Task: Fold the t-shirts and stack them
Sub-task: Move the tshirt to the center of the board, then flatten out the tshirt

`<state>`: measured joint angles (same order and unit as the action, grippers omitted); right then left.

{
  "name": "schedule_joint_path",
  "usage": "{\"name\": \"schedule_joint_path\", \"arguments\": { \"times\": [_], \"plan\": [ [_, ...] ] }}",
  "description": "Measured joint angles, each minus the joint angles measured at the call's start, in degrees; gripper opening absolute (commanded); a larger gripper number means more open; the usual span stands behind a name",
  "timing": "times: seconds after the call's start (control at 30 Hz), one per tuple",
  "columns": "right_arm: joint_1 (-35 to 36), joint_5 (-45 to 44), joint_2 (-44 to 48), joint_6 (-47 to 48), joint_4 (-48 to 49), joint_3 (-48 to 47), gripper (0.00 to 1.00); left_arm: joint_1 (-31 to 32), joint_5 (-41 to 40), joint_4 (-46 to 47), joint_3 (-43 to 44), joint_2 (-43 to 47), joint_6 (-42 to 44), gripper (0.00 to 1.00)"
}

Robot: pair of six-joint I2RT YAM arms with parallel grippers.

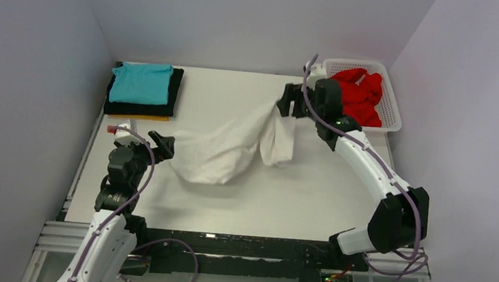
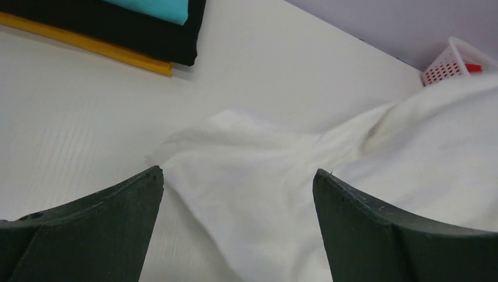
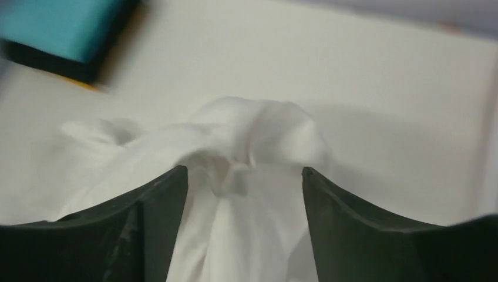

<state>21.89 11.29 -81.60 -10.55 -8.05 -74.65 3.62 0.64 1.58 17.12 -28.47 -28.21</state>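
The white t-shirt (image 1: 218, 152) has to be stretched open for folding, so the robot's left gripper should next grab it by its edge opposite the raised end.
The large white t-shirt (image 1: 218, 152) lies crumpled mid-table, with one end lifted. My right gripper (image 1: 289, 109) is opening on that raised end, and the bunched fabric (image 3: 258, 126) sits between its jaws (image 3: 244, 171). My left gripper (image 1: 164, 146) is open at the shirt's left edge. In its wrist view the white cloth (image 2: 382, 153) lies on the table between and beyond its spread jaws (image 2: 238, 176). The teal shirt (image 1: 141, 82) lies folded on the black one (image 1: 140, 107), over the yellow-orange one (image 1: 146, 117), at the back left. The red shirt (image 1: 360, 93) lies in the basket.
The white lattice basket (image 1: 389, 105) stands at the back right corner and also shows in the left wrist view (image 2: 455, 61). The folded stack shows in the left wrist view (image 2: 147, 35) and, blurred, in the right wrist view (image 3: 59, 26). Walls close in on three sides.
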Motion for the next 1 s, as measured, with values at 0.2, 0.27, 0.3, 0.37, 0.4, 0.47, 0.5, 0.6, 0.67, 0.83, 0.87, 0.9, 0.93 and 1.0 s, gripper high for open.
{"name": "schedule_joint_path", "arguments": {
  "times": [0.2, 0.27, 0.3, 0.37, 0.4, 0.47, 0.5, 0.6, 0.67, 0.83, 0.87, 0.9, 0.93, 1.0],
  "plan": [
    [-2.1, -20.9, -2.6, 0.1, -8.1, 12.6, 1.0, 0.0, -2.8, -3.3, 1.8, -4.8, -2.1, 0.99],
    [-2.2, -24.7, -1.4, -0.9, -8.6, 13.5, 1.0, 0.0, -3.0, -4.3, 2.9, -8.0, -3.2, 0.99],
    [-2.2, -25.4, -0.5, -1.6, -8.2, 14.3, 1.0, 0.0, -2.9, -4.9, 3.5, -9.7, -3.9, 1.0],
    [-2.2, -26.2, 2.8, -3.6, -7.8, 17.0, 1.0, 0.0, -2.9, -6.4, 4.9, -13.8, -5.0, 1.0],
    [-2.2, -26.2, 4.5, -4.7, -7.7, 18.6, 1.0, 0.0, -2.9, -7.3, 5.4, -15.5, -5.6, 0.99],
    [-2.2, -25.3, 7.2, -7.3, -7.5, 21.6, 1.0, 0.0, -2.9, -9.7, 6.4, -19.3, -7.0, 0.99],
    [-2.2, -24.5, 7.8, -8.3, -7.5, 22.5, 1.0, 0.0, -2.9, -10.5, 6.8, -21.5, -7.7, 0.99],
    [-2.2, -21.1, 8.5, -11.2, -6.3, 25.9, 1.0, 0.0, -1.2, -11.5, 7.0, -27.5, -9.3, 0.99],
    [-2.2, -19.0, 8.5, -12.8, -6.0, 27.7, 1.0, 0.0, 0.4, -11.8, 7.0, -31.4, -10.5, 1.0],
    [-2.1, -15.2, 8.5, -14.6, -5.3, 29.7, 1.0, 1.4, 1.6, -10.8, 9.5, -38.5, -12.3, 0.87],
    [-2.1, -14.7, 8.5, -14.8, -5.0, 29.9, 0.99, 2.0, 1.7, -10.1, 10.4, -40.0, -12.8, 0.76],
    [-2.1, -14.1, 8.5, -15.1, -4.7, 30.1, 0.99, 2.8, 1.9, -9.0, 11.2, -41.9, -13.0, 0.62],
    [-2.1, -13.7, 8.5, -15.3, -4.4, 30.3, 0.98, 3.6, 2.4, -7.8, 11.8, -43.4, -13.5, 0.5],
    [-2.1, -12.6, 8.5, -15.6, -4.0, 30.7, 0.97, 5.4, 3.4, -5.5, 12.5, -46.6, -14.1, 0.2]
  ]
}}
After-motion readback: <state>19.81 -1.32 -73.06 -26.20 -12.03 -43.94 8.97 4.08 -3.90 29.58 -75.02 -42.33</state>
